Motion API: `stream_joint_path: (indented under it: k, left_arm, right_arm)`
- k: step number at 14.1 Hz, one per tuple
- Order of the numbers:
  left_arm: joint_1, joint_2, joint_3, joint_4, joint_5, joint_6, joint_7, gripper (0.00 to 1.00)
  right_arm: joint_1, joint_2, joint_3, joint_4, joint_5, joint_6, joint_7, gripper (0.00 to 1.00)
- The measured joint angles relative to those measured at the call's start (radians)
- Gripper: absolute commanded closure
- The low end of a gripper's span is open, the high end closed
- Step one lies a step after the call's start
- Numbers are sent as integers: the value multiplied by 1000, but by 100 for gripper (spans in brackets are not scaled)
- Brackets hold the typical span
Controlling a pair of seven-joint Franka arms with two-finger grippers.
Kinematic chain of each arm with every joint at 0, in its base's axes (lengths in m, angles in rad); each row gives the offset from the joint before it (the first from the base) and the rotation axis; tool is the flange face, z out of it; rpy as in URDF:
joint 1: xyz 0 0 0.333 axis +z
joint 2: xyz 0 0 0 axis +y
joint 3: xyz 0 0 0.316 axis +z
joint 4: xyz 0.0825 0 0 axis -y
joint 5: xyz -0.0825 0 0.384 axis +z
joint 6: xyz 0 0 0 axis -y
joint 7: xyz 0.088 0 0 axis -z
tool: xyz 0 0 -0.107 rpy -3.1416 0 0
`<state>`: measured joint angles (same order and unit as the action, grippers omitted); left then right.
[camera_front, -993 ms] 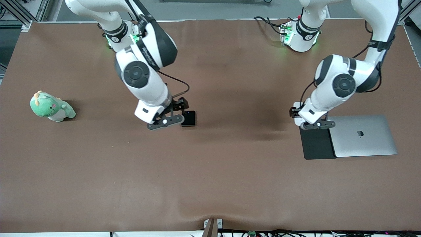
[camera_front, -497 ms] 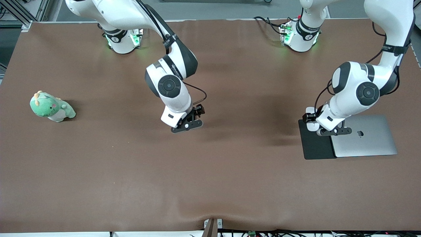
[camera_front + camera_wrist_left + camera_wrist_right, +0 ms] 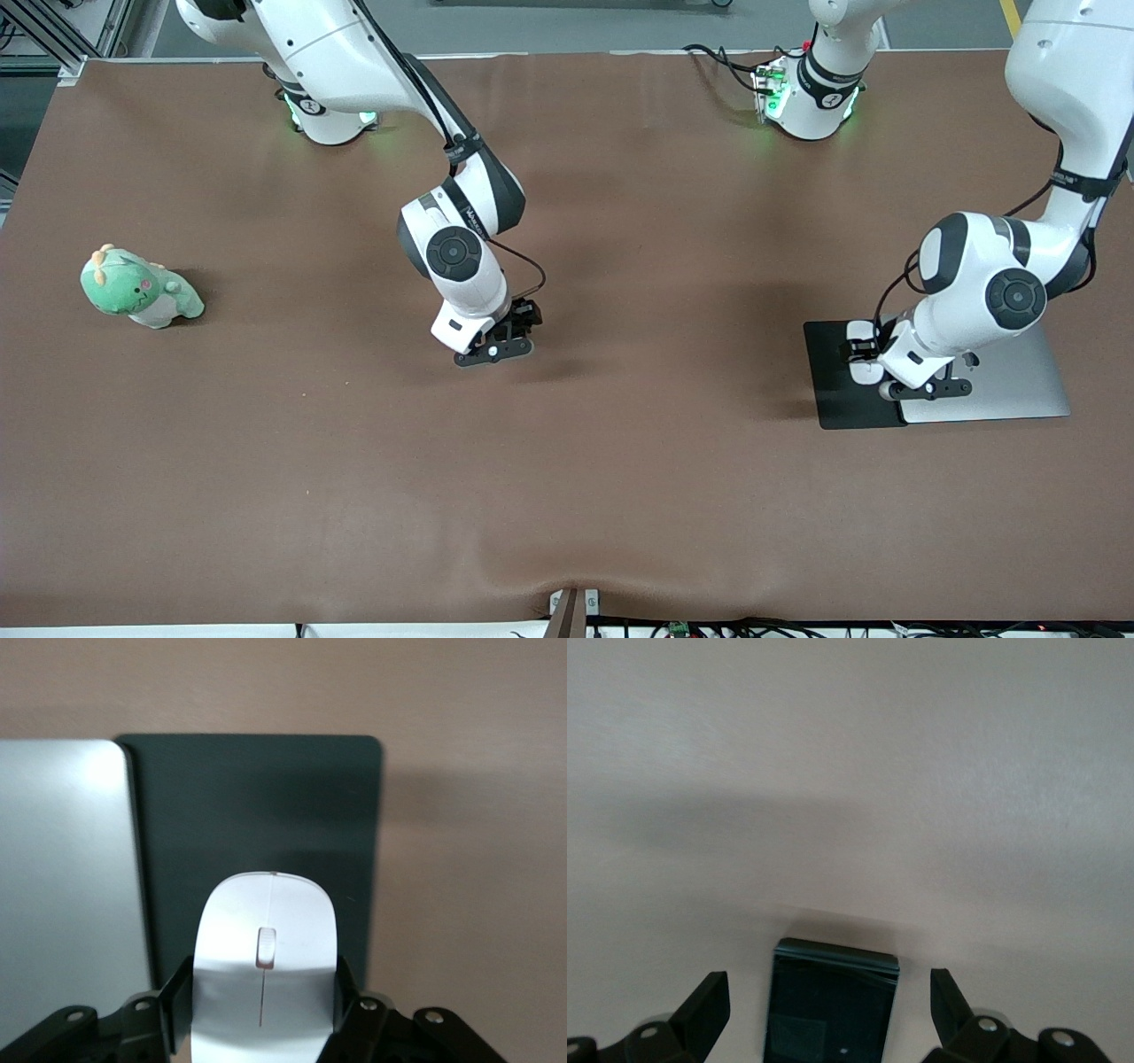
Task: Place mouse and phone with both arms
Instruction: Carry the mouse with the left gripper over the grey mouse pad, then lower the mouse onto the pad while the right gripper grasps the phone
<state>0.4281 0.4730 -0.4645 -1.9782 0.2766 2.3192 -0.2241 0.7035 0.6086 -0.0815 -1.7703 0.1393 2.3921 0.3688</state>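
My left gripper should keep holding the white mouse point(image 3: 866, 372) and lower it about 6 cm onto the black mouse pad before letting go, as it's still above it.
The white mouse point(image 3: 264, 921) sits between the fingers of my left gripper point(image 3: 264, 997), which is shut on its sides. It is held low over the black mouse pad point(image 3: 257, 797). In the front view my left gripper point(image 3: 858, 354) is over the pad point(image 3: 833, 399), beside the laptop. The black phone point(image 3: 831, 979) lies flat on the brown table between the fingers of my right gripper point(image 3: 829, 1005). That gripper is open, with a gap on each side of the phone. In the front view my right gripper point(image 3: 524, 319) is at mid-table and hides the phone.
A closed silver laptop point(image 3: 1019, 390) lies against the mouse pad at the left arm's end of the table; it also shows in the left wrist view point(image 3: 62, 877). A green plush toy point(image 3: 140, 288) sits at the right arm's end. The table top is brown cloth.
My right gripper has moved from beside the phone to over it, and the phone is now hidden in the front view. My left gripper has moved toward the front camera over the mouse pad.
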Motion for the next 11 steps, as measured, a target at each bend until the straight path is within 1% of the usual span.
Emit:
stream_joint_path:
  k: [2, 5, 7, 11]
  left_arm:
    - [21, 39, 0, 27, 37, 6, 0, 60]
    - [25, 83, 0, 63, 46, 7, 1, 60]
    - [23, 105, 0, 75, 62, 16, 1, 60]
    - [23, 146, 7, 83, 87, 48, 1, 60]
  right_arm:
    - [1, 0, 1, -20, 0, 17, 11, 0]
    - [6, 0, 4, -50, 1, 41, 29, 0]
    - [15, 0, 5, -73, 1, 56, 57, 0]
    - [31, 0, 6, -81, 16, 62, 79, 0]
